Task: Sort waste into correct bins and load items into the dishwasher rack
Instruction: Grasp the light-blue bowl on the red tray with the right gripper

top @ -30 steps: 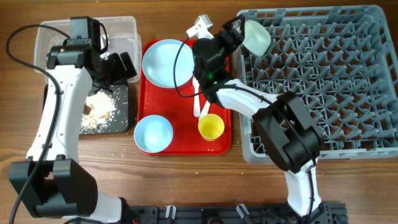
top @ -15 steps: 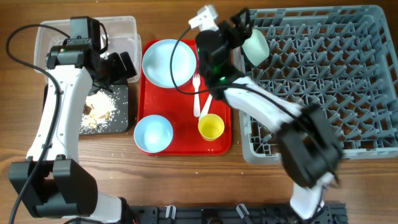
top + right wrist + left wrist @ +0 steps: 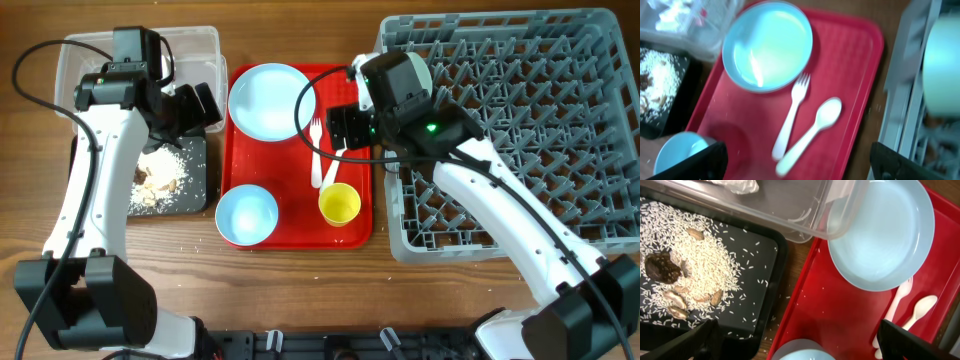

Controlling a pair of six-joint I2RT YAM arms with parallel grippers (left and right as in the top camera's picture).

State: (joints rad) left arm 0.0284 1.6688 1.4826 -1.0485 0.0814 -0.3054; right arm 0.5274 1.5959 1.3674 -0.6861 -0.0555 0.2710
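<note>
The light blue bowl [image 3: 247,214] has to go on edge into the rack [image 3: 520,130] with its base free. My right gripper should grab it by its rim next.
My left gripper [image 3: 200,103] is open and empty, hovering over the corner where the clear tub [image 3: 190,45], black tray [image 3: 195,190] and red tray [image 3: 300,232] meet. The left wrist view shows rice and brown lumps [image 3: 662,266] on the black tray [image 3: 762,255]. My right gripper [image 3: 342,125] is open and empty above the white fork [image 3: 792,117] and spoon [image 3: 812,132]. The pale green bowl [image 3: 942,65] stands in the grey rack [image 3: 520,130] at its left edge. The light blue plate [image 3: 268,100], light blue bowl [image 3: 247,214] and yellow cup [image 3: 340,204] sit on the red tray.
Crumpled white wrappers [image 3: 735,185] lie in the clear tub [image 3: 805,210]. Loose rice grains are scattered on the wood in front of the black tray. The rack fills the right side of the table.
My right gripper held the pale green bowl over the rack's left edge; now the bowl stands in the rack and the open gripper has swung back over the red tray. Left arm unchanged.
</note>
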